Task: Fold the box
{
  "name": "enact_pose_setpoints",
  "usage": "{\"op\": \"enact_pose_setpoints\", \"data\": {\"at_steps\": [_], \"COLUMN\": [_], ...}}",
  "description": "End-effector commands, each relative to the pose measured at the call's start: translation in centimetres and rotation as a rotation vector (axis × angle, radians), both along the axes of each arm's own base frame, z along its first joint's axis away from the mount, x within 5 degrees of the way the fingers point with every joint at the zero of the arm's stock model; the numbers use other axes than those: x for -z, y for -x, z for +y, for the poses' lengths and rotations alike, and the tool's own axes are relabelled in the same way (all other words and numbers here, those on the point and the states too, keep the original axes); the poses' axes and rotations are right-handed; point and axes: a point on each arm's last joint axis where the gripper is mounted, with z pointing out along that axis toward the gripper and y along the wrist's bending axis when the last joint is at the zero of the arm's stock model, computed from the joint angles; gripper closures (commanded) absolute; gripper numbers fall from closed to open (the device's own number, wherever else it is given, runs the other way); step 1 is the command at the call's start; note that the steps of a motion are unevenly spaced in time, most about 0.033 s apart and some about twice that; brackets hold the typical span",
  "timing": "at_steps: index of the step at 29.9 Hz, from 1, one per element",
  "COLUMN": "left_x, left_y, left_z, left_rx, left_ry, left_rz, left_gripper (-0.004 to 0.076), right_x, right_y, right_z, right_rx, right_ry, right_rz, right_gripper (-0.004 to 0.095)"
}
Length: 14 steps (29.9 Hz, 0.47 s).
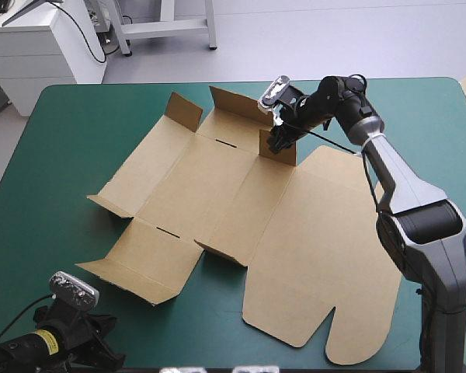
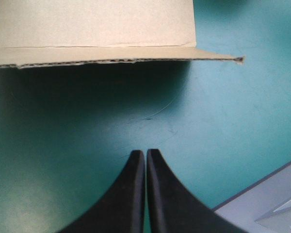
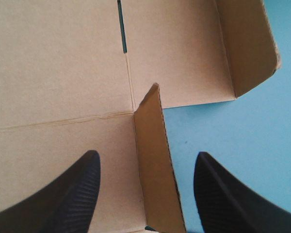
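Next, my right gripper grabs the small upright flap by its loose edge (image 3: 169, 155), to turn the skewed box (image 3: 63, 165) straight on the table.
The brown box (image 1: 295, 233) lies as a cut sheet across the table, mostly flat, with several side flaps tilted up. At its far edge a small flap (image 1: 279, 151) stands upright. My right gripper (image 1: 278, 140) hangs over that flap, open. In the right wrist view the flap (image 3: 153, 141) rises between the two spread black fingers of the right gripper (image 3: 148, 158), with the box (image 3: 63, 63) flat ahead. My left gripper (image 1: 109, 346) sits low at the table's near left corner. In its own view the left gripper (image 2: 146, 153) is shut and empty, a raised box edge (image 2: 111, 34) ahead of it.
Bare teal-green cover (image 1: 70, 140) lies left of the box and along the far right (image 1: 427, 116). The wide lid panel with a notched edge (image 1: 334, 326) reaches close to the near edge. The left wrist view shows the table's edge and the floor (image 2: 276, 199) beside the shut fingers.
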Motion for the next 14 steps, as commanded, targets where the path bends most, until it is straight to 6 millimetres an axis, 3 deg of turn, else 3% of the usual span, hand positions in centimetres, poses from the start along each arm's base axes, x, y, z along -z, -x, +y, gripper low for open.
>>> {"op": "enact_pose_setpoints", "data": {"at_steps": [1, 9, 11, 14], "left_x": [-0.9, -0.9, -0.9, -0.9], "left_y": [-0.3, -0.3, -0.3, -0.3], "left_z": [-0.3, -0.3, -0.3, -0.3], "left_rx": [0.001, 0.001, 0.001, 0.001], "left_ry": [0.037, 0.037, 0.037, 0.037], "left_rz": [-0.045, -0.045, -0.045, -0.045], "left_gripper": [0.0731, 0.0731, 0.0731, 0.0731], "right_x": [-2.7, -0.5, -0.4, -0.4], "right_y": [0.3, -1.1, -1.2, -1.1], "right_z": [-0.1, 0.0, 0.0, 0.1], "right_rx": [0.009, 0.026, 0.027, 0.026], "right_ry": [-0.015, 0.014, 0.011, -0.003], "right_rz": [-0.092, -0.098, -0.099, -0.097], "right_gripper": [0.037, 0.0387, 0.0475, 0.0691]}}
